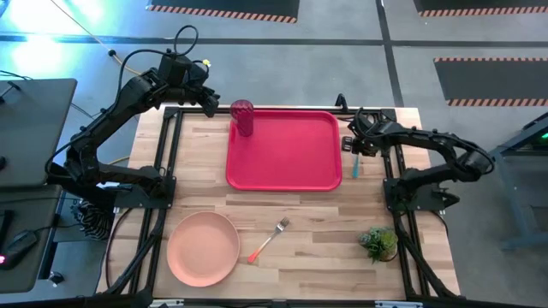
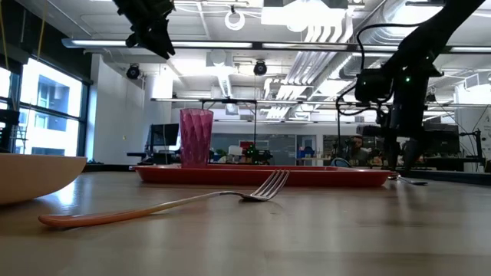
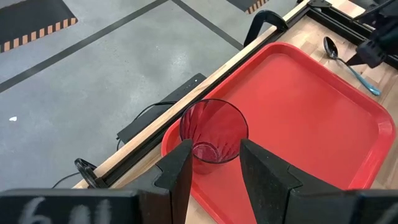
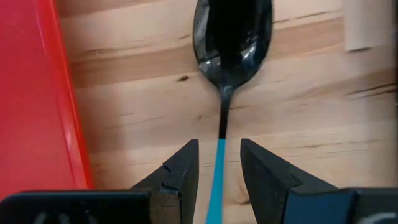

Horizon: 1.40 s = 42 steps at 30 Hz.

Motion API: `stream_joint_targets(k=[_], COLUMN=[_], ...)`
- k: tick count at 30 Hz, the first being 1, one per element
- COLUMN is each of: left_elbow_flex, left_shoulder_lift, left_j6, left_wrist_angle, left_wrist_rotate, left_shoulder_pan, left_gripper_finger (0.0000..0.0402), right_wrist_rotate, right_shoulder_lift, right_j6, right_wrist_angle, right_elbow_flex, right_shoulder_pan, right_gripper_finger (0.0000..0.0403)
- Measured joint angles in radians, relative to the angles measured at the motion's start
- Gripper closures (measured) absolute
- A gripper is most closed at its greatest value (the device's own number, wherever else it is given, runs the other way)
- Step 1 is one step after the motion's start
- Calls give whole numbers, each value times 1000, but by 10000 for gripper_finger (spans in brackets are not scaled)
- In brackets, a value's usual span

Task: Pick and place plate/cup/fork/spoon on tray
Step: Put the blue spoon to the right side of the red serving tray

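Observation:
My right gripper needs to set the spoon on the red tray [image 1: 291, 154], so it needs to grab the spoon by its light-blue handle [image 1: 355, 168] next.
The dark-red cup [image 1: 242, 117] stands upright on the far left corner of the red tray [image 1: 291, 154]. My left gripper [image 3: 214, 149] is open and empty, well above the cup [image 3: 213, 130] and clear of it, as the low view [image 2: 153, 31] shows. The spoon [image 4: 231, 43] lies on the table just right of the tray, with its dark bowl toward the far edge. My right gripper [image 4: 219, 146] is open and low over it, one finger on each side of the light-blue handle [image 4: 216, 180] without touching it. The pink plate [image 1: 203, 248] and the orange-handled fork [image 1: 268, 239] lie on the table near the front edge.
A small potted plant [image 1: 377, 242] stands at the front right. Black frame rails [image 1: 167, 162] run along the table's left and right sides. The rest of the tray's floor [image 3: 298, 106] is bare. The wood between the tray and the plate [image 1: 282, 210] is bare.

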Motion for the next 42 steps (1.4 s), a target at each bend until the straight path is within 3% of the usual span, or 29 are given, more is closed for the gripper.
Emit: stream_joint_targets(k=[10, 20, 32, 42], left_elbow_flex=[0, 0, 0, 0], left_shoulder_lift=[0, 0, 0, 0], left_j6=[0, 0, 0, 0], left_wrist_angle=[0, 0, 0, 0], left_wrist_rotate=[0, 0, 0, 0], left_shoulder_pan=[0, 0, 0, 0], left_gripper_finger=[277, 277, 277, 277], right_wrist_rotate=[-2, -5, -33, -40], right_shoulder_lift=[97, 102, 89, -85], right_j6=[0, -17, -6, 91], right_wrist_angle=[6, 2, 12, 99], right_elbow_flex=[5, 26, 35, 35], right_shoulder_pan=[0, 0, 9, 84], right_gripper_finger=[299, 397, 400, 401])
